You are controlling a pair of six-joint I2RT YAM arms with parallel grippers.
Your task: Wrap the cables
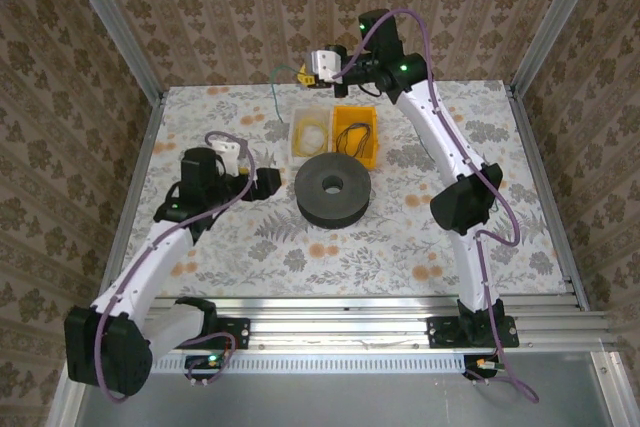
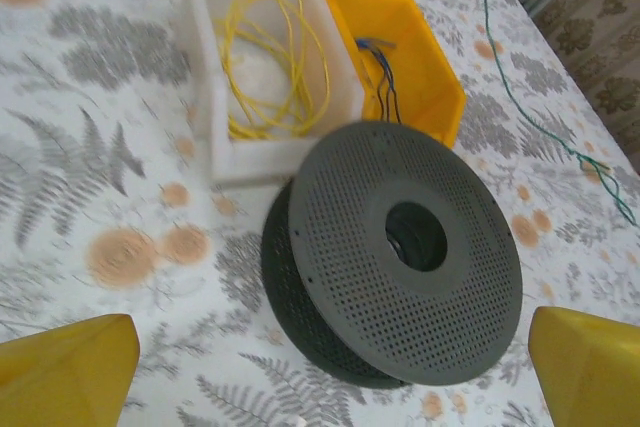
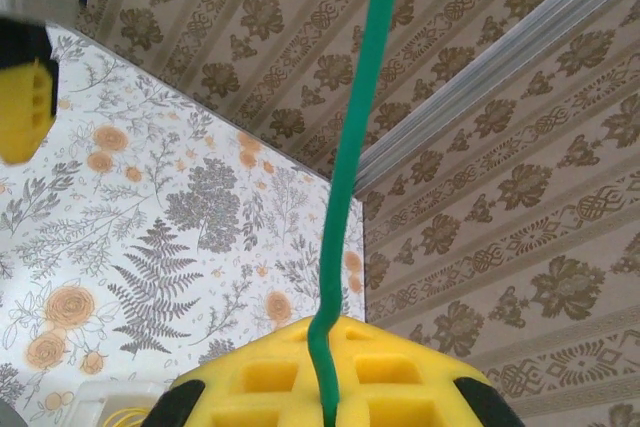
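My left gripper needs to set the black spool (image 2: 400, 247) upright, with its core free for wrapping cable, so it should grab the spool by its top disc's rim (image 2: 312, 285) next.
A green cable (image 3: 350, 167) runs up from between the yellow fingers (image 3: 250, 387) of my right gripper (image 3: 330, 412), which is shut on it. That gripper (image 1: 305, 72) is raised over the table's far edge, and the green cable (image 1: 275, 95) trails down to the table. My left gripper (image 2: 333, 352) is wide open with nothing between its fingers. It sits just left of the black spool (image 2: 400, 247). A pale yellow cable (image 2: 265, 47) lies coiled in the white bin (image 2: 215, 97). Dark cables (image 2: 380, 77) lie in the yellow bin (image 2: 435, 77).
The black spool (image 1: 333, 190) lies flat at the table's centre, with the white bin (image 1: 297, 142) and the yellow bin (image 1: 372, 152) side by side just behind it. Aluminium frame posts and patterned walls enclose the floral tabletop (image 1: 400, 237).
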